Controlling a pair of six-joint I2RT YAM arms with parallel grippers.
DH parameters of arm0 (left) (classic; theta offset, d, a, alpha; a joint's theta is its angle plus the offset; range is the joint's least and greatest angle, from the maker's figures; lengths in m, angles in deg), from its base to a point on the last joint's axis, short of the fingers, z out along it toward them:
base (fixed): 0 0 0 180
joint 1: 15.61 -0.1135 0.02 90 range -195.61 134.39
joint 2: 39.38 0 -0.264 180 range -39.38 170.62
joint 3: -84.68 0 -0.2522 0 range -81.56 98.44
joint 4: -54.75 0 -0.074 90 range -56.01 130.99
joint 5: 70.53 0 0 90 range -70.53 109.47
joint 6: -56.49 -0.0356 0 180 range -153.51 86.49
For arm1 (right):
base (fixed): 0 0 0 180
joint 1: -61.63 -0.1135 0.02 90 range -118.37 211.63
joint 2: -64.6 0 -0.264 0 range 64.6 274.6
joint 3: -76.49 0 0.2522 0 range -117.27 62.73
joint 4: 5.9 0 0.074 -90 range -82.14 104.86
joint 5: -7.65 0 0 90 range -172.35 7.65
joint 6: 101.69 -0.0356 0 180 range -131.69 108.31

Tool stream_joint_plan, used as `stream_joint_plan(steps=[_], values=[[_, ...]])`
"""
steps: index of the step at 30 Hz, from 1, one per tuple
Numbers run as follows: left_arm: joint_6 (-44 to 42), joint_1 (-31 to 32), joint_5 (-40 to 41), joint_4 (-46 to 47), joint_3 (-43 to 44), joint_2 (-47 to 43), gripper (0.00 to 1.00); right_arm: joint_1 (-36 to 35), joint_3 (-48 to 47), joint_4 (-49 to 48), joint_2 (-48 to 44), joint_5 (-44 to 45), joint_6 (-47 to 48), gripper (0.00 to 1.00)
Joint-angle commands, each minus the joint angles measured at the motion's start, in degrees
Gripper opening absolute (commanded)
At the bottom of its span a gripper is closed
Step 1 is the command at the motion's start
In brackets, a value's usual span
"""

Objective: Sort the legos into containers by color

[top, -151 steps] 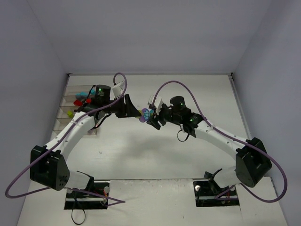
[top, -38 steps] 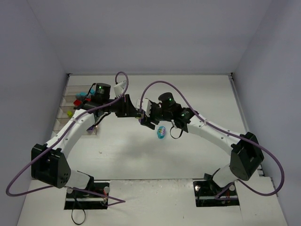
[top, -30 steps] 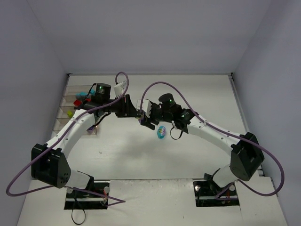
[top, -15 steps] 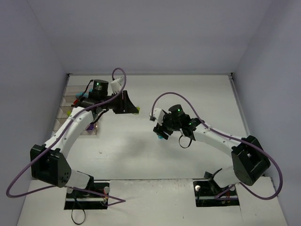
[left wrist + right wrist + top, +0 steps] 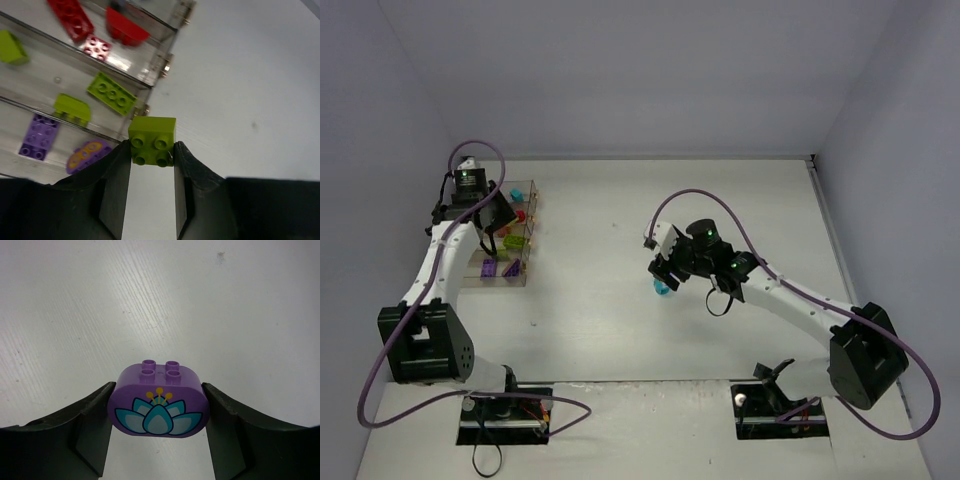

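Observation:
My left gripper should stay closed on the lime green lego until it is in the containers' lime section: if I opened now, the lego would miss. I should lower the gripper about 8 cm and move it about 5 cm to the left first, then let go.
My left gripper (image 5: 152,150) is shut on a lime green 2x2 lego (image 5: 152,140), held by the right edge of the clear containers (image 5: 55,42). In the top view it (image 5: 498,212) is over the containers (image 5: 520,275) at the far left. The compartments hold red legos (image 5: 70,17), lime legos (image 5: 111,93) and purple legos (image 5: 37,137). My right gripper (image 5: 158,405) is shut on a purple oval lego with a lotus print (image 5: 158,402), low over the bare table at mid-table in the top view (image 5: 663,282).
Grey walls enclose the white table (image 5: 620,330) on the left, back and right. The left arm's purple cable (image 5: 480,150) loops above the containers. The right arm (image 5: 790,295) stretches across the right half.
The left arm has swung from the table's middle to the containers, carrying the lime lego. The right gripper has pulled the lotus lego away from the left gripper and holds it.

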Motion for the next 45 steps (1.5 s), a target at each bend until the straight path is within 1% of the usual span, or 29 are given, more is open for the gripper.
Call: stream_joint_plan(steps=[1, 2, 6, 8, 10, 11, 13, 14, 16, 17, 21, 23, 26, 27, 30, 31, 33, 34, 35, 37, 38, 40, 41, 44, 45], values=[[-0.27, -3.24, 6.71, 1.96, 3.23, 3.9, 0.01, -0.21, -1.67, -3.72, -3.03, -0.02, -0.92, 0.0], [-0.45, -3.77, 7.32, 1.61, 4.28, 6.09, 0.01, -0.21, -1.67, -3.72, -3.12, -0.03, -1.01, 0.0], [0.07, -5.27, 9.08, 2.3, 3.42, 9.27, 0.02, -0.21, -1.4, -3.89, -3.21, -0.03, -0.66, 0.0], [0.17, -6.15, 9.08, 3.36, 2.89, 10.67, 0.07, -0.21, -1.49, -3.89, -3.21, -0.29, -0.66, 0.0], [-0.36, -6.5, 9.52, 3.97, 2.8, 11.47, 0.13, -0.21, -1.4, -3.98, -3.12, -0.55, -0.66, 0.0], [-0.53, -6.85, 9.61, 4.24, 2.89, 12.17, 0.19, -0.21, -1.4, -4.07, -3.12, -0.56, -0.66, 0.0], [-1.41, -6.86, 9.61, 5.03, 2.8, 12.79, 0.27, -0.21, -1.4, -4.07, -2.77, -0.64, -0.66, 0.0], [-1.59, -6.77, 9.69, 5.03, 2.97, 13.14, 0.34, -0.21, -1.49, -4.07, -2.68, -0.64, -0.66, 0.0], [-2.12, -6.77, 9.78, 4.68, 3.24, 13.14, 0.41, -0.21, -1.67, -4.07, -2.42, -0.73, -0.92, 0.0], [-2.21, -6.77, 9.7, 4.59, 3.41, 12.79, 0.47, -0.3, -1.75, -4.07, -2.42, -0.91, -0.92, 0.0], [-3.17, -6.77, 9.26, 3.46, 3.85, 11.39, 0.54, -0.21, -2.19, -3.98, -2.15, -1.61, -1.01, 0.0], [-3.35, -6.77, 9.17, 1.96, 4.12, 10.25, 0.55, -0.3, -2.54, -4.07, -2.24, -2.22, -1.1, 0.01], [-3.35, -6.24, 5.67, 0.81, 3.68, 6.91, 0.55, -0.21, -3.16, -4.42, -2.94, -4.15, -0.84, 0.02], [-3.26, -5.81, 2.09, 0.81, 3.07, 5.77, 0.55, -0.21, -3.25, -4.85, -3.55, -4.85, -0.66, 0.02], [-3.26, -2.21, -5.48, 2.3, 1.32, 1.11, 0.55, -0.21, -4.12, -5.56, -3.73, -7.32, -0.31, 0.04], [-3.26, -0.89, -10.47, 2.92, 1.22, 0.06, 0.55, -0.21, -4.48, -5.56, -3.65, -7.76, -0.31, 0.04], [-2.74, 4.1, -16.21, 3.27, 1.13, -1.97, 0.55, -0.21, -5.35, -5.65, -3.65, -9.51, 0.13, 0.06], [-2.39, 5.78, -20.76, 3.8, 1.13, -2.58, 0.55, -0.3, -5.62, -5.65, -3.65, -9.87, 0.13, 0.07], [-2.12, 9.02, -23.41, 4.15, 1.13, -3.46, 0.55, -0.3, -5.88, -5.65, -3.65, -10.05, 0.22, 0.07], [-0.98, 12.11, -29.29, 5.12, 1.22, -4.25, 0.55, -0.39, -6.85, -5.47, -3.56, -10.84, 0.74, 0.07], [-0.63, 15.26, -30.63, 5.38, 1.13, -4.61, 0.55, -0.47, -7.2, -5.47, -3.47, -11.01, 0.74, 0.07], [-0.45, 18.27, -32.31, 5.82, 0.96, -5.13, 0.55, -0.39, -8.17, -5.39, -3.3, -11.71, 0.83, 0.07], [-0.54, 21.24, -33.45, 6.17, 0.78, -5.31, 0.56, -0.56, -8.52, -5.39, -3.21, -12.07, 0.75, 0.07], [-1.06, 25.73, -34.42, 7.84, -0.18, -5.66, 0.56, -1.09, -10.01, -5.21, -2.6, -13.21, 0.66, 0.08], [-1.15, 26.36, -34.77, 8.63, -0.36, -5.67, 0.56, -1.09, -10.28, -5.21, -2.59, -13.47, 0.66, 0.08]])
